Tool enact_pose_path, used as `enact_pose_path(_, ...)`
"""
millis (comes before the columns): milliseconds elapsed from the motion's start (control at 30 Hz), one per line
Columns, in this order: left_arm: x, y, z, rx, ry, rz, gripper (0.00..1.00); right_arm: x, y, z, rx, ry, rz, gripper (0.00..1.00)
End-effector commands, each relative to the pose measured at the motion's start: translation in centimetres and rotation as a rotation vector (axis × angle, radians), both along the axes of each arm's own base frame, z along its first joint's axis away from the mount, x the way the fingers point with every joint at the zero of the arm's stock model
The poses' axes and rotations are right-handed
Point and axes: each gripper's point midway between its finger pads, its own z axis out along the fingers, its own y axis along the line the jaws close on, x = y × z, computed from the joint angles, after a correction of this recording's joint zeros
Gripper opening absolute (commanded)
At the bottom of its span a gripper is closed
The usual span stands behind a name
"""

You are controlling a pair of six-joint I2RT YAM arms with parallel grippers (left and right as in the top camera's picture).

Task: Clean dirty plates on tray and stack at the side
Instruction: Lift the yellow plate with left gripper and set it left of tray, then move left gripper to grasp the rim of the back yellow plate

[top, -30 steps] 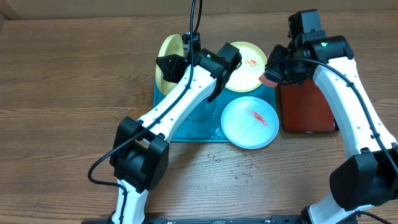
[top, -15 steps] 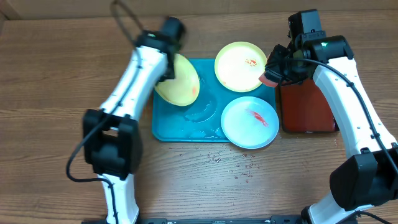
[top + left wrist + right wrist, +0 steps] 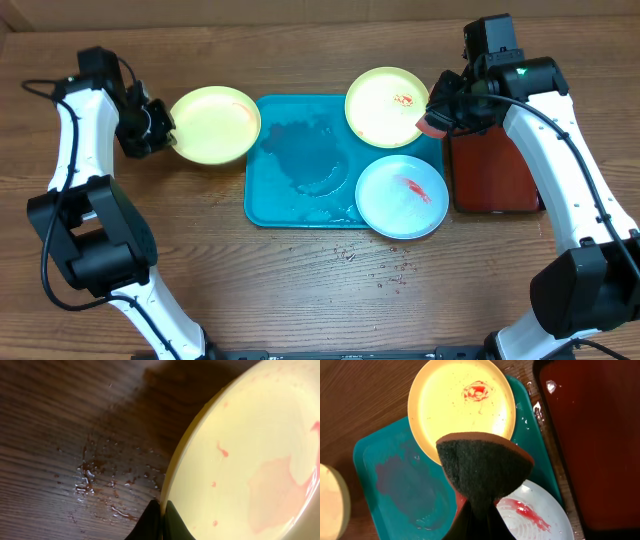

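My left gripper should keep holding the plate and move it about 8 cm down and about 4 cm to the left until it rests on the wood, because the plate's shadow shows beyond the plate's rim and the plate would fall if I opened now.
My left gripper [image 3: 166, 134] is shut on the left rim of a yellow-green plate [image 3: 213, 124], which is over the bare table just left of the teal tray [image 3: 300, 165]. In the left wrist view its fingers [image 3: 150, 522] pinch the rim of this plate [image 3: 250, 460], which carries faint pink smears. A second yellow-green plate [image 3: 385, 105] with a red smear sits at the tray's far right corner. A pale blue plate [image 3: 402, 196] with red sauce lies at its near right. My right gripper [image 3: 441, 117] is shut on a sponge [image 3: 482, 467] above these two plates.
A dark red tray [image 3: 492, 175] lies right of the teal tray, under my right arm. Water droplets [image 3: 375, 268] dot the wood in front of the teal tray, and the wood is wet [image 3: 95, 480] beside the held plate. A puddle [image 3: 325, 180] sits on the teal tray.
My left arm has swung left, carrying the yellow-green plate off the tray and out over the table beside it. The right arm and sponge have not moved.
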Motion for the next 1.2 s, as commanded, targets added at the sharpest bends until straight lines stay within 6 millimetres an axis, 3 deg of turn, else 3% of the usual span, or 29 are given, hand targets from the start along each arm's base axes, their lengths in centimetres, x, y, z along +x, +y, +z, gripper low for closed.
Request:
enact_pose_path(0,-1.2,1.5,-1.8,0.037,0.008,0.058,0.05,0.3,-0.2,0.3,-0.008,-0.017,-0.002,0.04)
enact_pose_path(233,-2.4,4.2,-5.7,0.135,0.011,0.161,0.04,0.3,-0.2,0.4,-0.009,-0.02,0.002,0.04)
enact_pose_path(400,-2.2,3.5,-6.1,0.152,0.008,0.102,0.07,0.5,-0.2,0.4,-0.008,-0.028,0.002,0.04)
enact_pose_path(433,-2.2,3.4,-6.1,0.157,0.008,0.096,0.13,0.5,-0.2,0.5,-0.007,-0.029,0.002,0.04)
enact_pose_path(467,-2.1,3.2,-6.0,0.164,0.008,0.091,0.42,0.6,-0.1,0.5,-0.007,-0.032,0.002,0.04)
enact_pose_path(500,-2.0,3.2,-5.9,0.164,0.005,0.089,0.58,0.6,-0.2,0.5,-0.007,-0.032,0.001,0.04)
enact_pose_path(567,-1.7,3.3,-5.0,0.167,0.003,0.074,0.73,0.6,-0.1,0.5,-0.007,-0.032,0.002,0.04)
enact_pose_path(600,-1.5,3.3,-4.5,0.168,0.002,0.067,0.76,0.6,-0.1,0.5,-0.007,-0.032,0.002,0.04)
enact_pose_path(667,-0.6,3.2,-2.2,0.178,-0.011,0.022,0.7,0.6,-0.1,0.5,-0.007,-0.032,0.002,0.04)
enact_pose_path(733,1.0,1.7,1.5,0.204,-0.043,-0.087,0.71,0.6,-0.1,0.5,-0.007,-0.033,0.002,0.04)
enact_pose_path(767,2.0,0.3,3.4,0.22,-0.07,-0.136,0.72,0.7,-0.1,0.5,-0.006,-0.035,0.001,0.04)
enact_pose_path(800,2.4,-0.3,4.1,0.222,-0.084,-0.15,0.73,0.7,-0.1,0.5,-0.006,-0.037,0.001,0.04)
enact_pose_path(833,3.7,-2.7,5.6,0.212,-0.13,-0.192,0.75,0.7,-0.1,0.6,-0.005,-0.039,0.001,0.04)
enact_pose_path(900,5.2,-7.1,6.6,0.149,-0.186,-0.199,0.78,0.8,-0.1,0.6,-0.005,-0.039,0.001,0.04)
enact_pose_path(933,5.6,-9.3,6.7,0.114,-0.204,-0.209,0.78,0.7,-0.1,0.6,-0.006,-0.039,0.001,0.04)
enact_pose_path(967,6.1,-13.1,6.6,0.075,-0.219,-0.225,0.8,0.8,-0.1,0.6,-0.005,-0.039,0.001,0.04)
enact_pose_path(1033,6.7,-17.1,6.4,0.053,-0.243,-0.257,0.82,0.8,-0.1,0.6,-0.006,-0.039,0.001,0.04)
enact_pose_path(1067,7.2,-20.7,6.0,0.037,-0.276,-0.302,0.84,0.8,-0.1,0.6,-0.006,-0.04,0.001,0.04)
enact_pose_path(1167,7.6,-29.0,4.6,0.011,-0.342,-0.45,0.85,0.7,-0.1,0.6,-0.005,-0.039,0.001,0.04)
